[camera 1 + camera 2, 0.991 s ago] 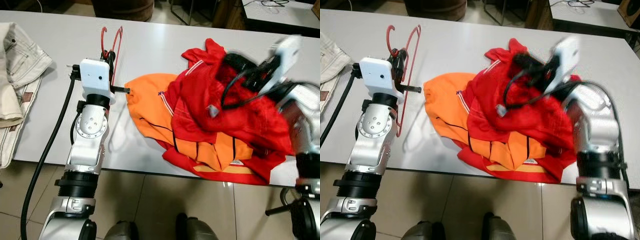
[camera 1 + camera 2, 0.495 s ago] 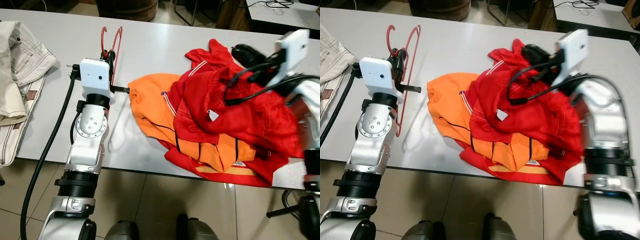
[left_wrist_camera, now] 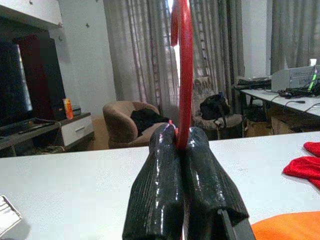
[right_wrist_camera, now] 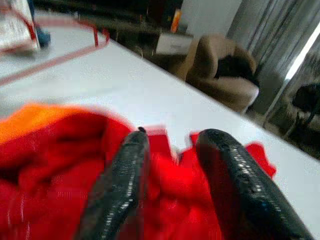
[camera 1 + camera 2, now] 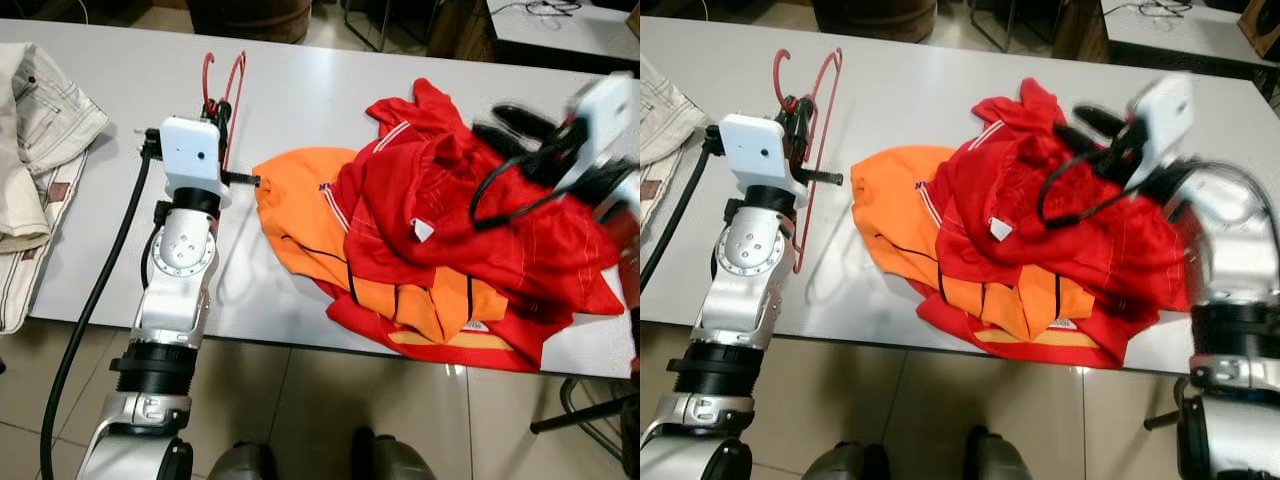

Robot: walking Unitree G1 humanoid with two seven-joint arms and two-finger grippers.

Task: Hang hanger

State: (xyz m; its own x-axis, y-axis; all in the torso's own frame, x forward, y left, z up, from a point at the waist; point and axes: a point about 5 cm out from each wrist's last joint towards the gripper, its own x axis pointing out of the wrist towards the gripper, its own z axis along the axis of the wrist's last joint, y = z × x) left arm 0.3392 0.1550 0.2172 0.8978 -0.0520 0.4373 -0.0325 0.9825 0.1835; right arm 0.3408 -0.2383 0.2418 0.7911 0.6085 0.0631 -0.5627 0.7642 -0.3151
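Next, my right gripper grabs the red garment by its raised fold [image 4: 172, 175], because the rest lies slack and crumpled.
A red wire hanger [image 5: 232, 88] stands on edge on the white table [image 5: 330, 90], left of the clothes. My left gripper [image 5: 220, 108] is shut on it; in the left wrist view its black fingers [image 3: 160, 170] pinch the hanger's red wire [image 3: 183, 85]. A red garment [image 5: 470, 235] lies crumpled on top of an orange garment [image 5: 295, 200] at the table's right. My right gripper [image 5: 508, 116], blurred, hovers over the red garment's far side. Its fingers [image 4: 122, 180] stand apart in the right wrist view, with red cloth [image 4: 45, 190] beneath them.
Pale beige jeans [image 5: 35, 110] lie folded at the table's left end. The table's near edge [image 5: 260, 345] runs just in front of my body, with tiled floor below. A black cable [image 5: 100, 300] hangs along my left arm. A second table [image 5: 560, 20] stands at the far right.
My right arm has swung to the right over the red garment, and the cloth has shifted slightly. The left arm and hanger have stayed put.
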